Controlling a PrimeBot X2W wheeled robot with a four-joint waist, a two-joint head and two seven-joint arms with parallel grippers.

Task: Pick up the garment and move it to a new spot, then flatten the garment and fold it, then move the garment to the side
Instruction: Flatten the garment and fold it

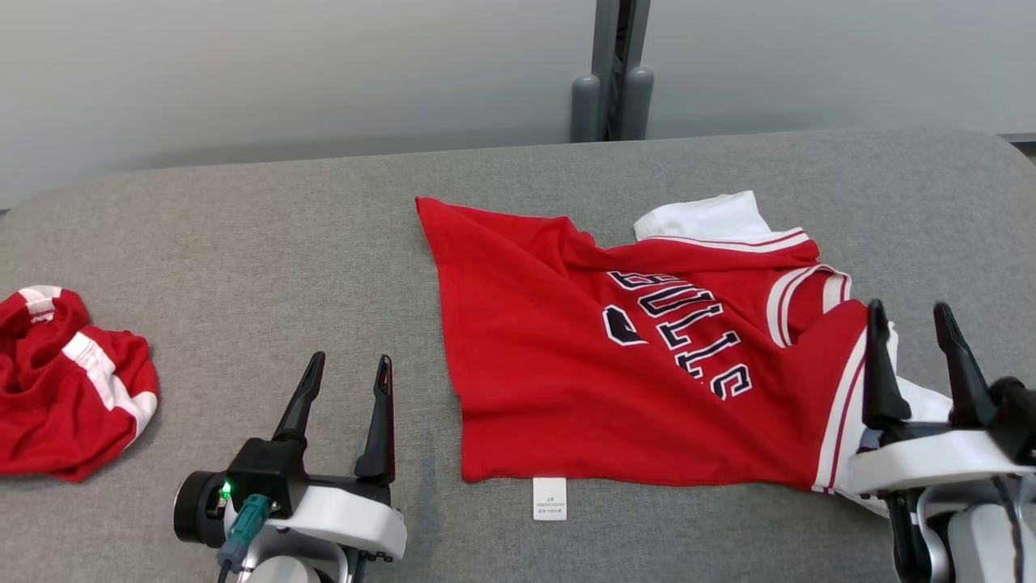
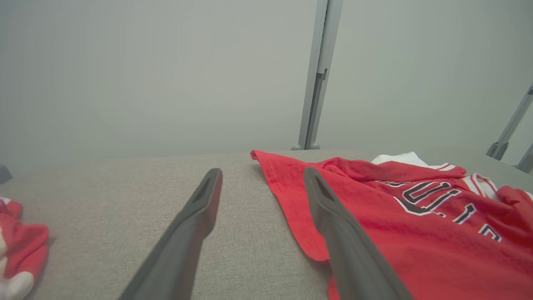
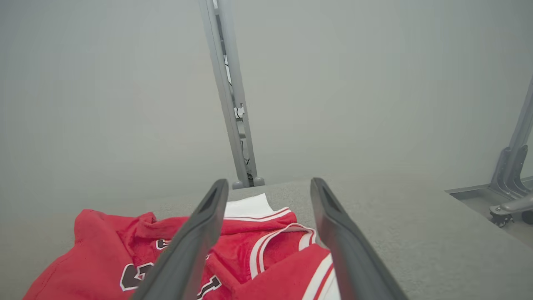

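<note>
I should next grab the red jersey (image 1: 583,389) with my right gripper by the edge of its white sleeve (image 1: 918,403), to flatten and fold it.
The garment (image 1: 583,356) is a red jersey with white trim and dark lettering, spread loosely and rumpled on the grey table (image 1: 283,235), its white label at the near edge. It also shows in the left wrist view (image 2: 416,233) and the right wrist view (image 3: 258,250). My left gripper (image 1: 350,366) stands open just left of the jersey's near-left corner, nothing between its fingers (image 2: 191,233). My right gripper (image 1: 910,314) is open over the jersey's right edge, holding nothing, its fingers (image 3: 345,246) above the striped armhole.
A second red and white garment (image 1: 65,389) lies bunched at the table's left edge, also seen in the left wrist view (image 2: 18,246). A grey post (image 1: 615,73) stands behind the table against the pale wall. Bare grey surface lies between the two garments.
</note>
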